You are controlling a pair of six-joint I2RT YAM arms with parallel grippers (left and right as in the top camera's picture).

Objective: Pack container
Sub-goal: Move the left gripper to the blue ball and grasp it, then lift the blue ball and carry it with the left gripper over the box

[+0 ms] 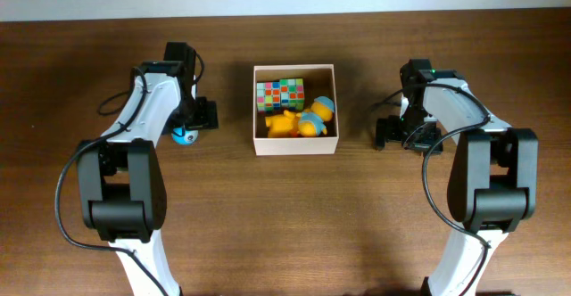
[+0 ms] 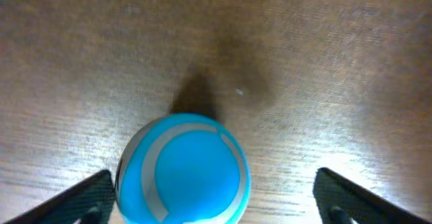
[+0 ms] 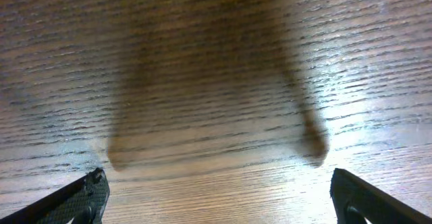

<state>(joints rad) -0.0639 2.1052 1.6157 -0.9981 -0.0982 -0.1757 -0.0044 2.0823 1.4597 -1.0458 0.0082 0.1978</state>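
Observation:
I should next grab the blue ball by its round sides with my left gripper, so that the ball's bottom stays free to rest inside the container.
The container (image 1: 293, 145), a square white-walled box with a tan inside, sits at the table's middle. It holds a multicoloured cube (image 1: 280, 93) and yellow-and-blue toys (image 1: 303, 120). A blue ball with a white band (image 1: 184, 135) lies on the table left of the container; it also shows in the left wrist view (image 2: 182, 170). My left gripper (image 2: 214, 197) is open around the ball, which sits nearer its left finger. My right gripper (image 3: 219, 197) is open and empty over bare wood, right of the container (image 1: 403, 135).
The table is dark brown wood (image 1: 294, 225). Both arm bases stand at the front edge, left (image 1: 120, 216) and right (image 1: 486, 216).

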